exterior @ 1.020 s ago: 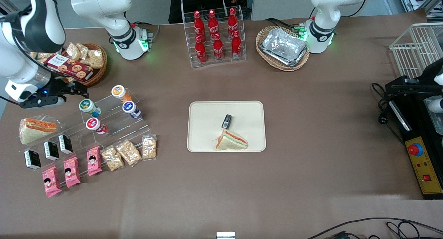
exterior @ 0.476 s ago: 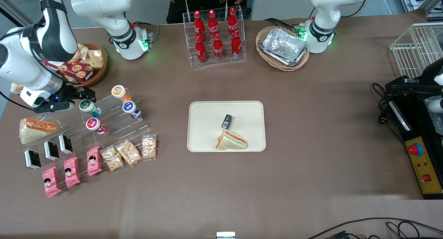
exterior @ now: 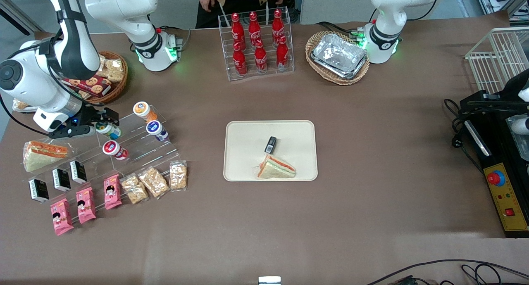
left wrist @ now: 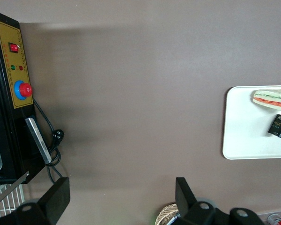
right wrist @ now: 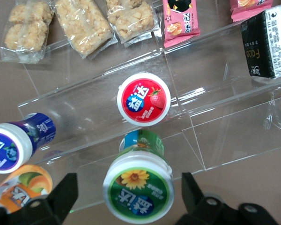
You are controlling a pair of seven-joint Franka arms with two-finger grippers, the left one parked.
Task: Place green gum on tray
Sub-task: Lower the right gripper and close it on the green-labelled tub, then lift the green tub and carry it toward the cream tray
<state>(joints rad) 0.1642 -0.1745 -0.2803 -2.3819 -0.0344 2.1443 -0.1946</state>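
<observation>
The green gum has to go on the tray, so the robot's gripper should next grab the green gum by its white-rimmed green lid.
The green gum is a small bottle with a white-rimmed green lid, lying on a clear acrylic stepped rack. In the front view the green gum shows just under my fingers. My gripper is open, with one finger on each side of the lid and a gap to both. In the front view the gripper is over the rack at the working arm's end. The cream tray lies mid-table and holds a sandwich and a small black pack.
On the rack are a red-lidded bottle, a blue-lidded bottle and an orange bottle. Snack bags, pink packs and black packs lie nearer the camera. A wicker snack basket stands beside the arm.
My gripper has come straight down over the green gum, so its fingers now straddle the lid. On the table, nothing else has moved.
</observation>
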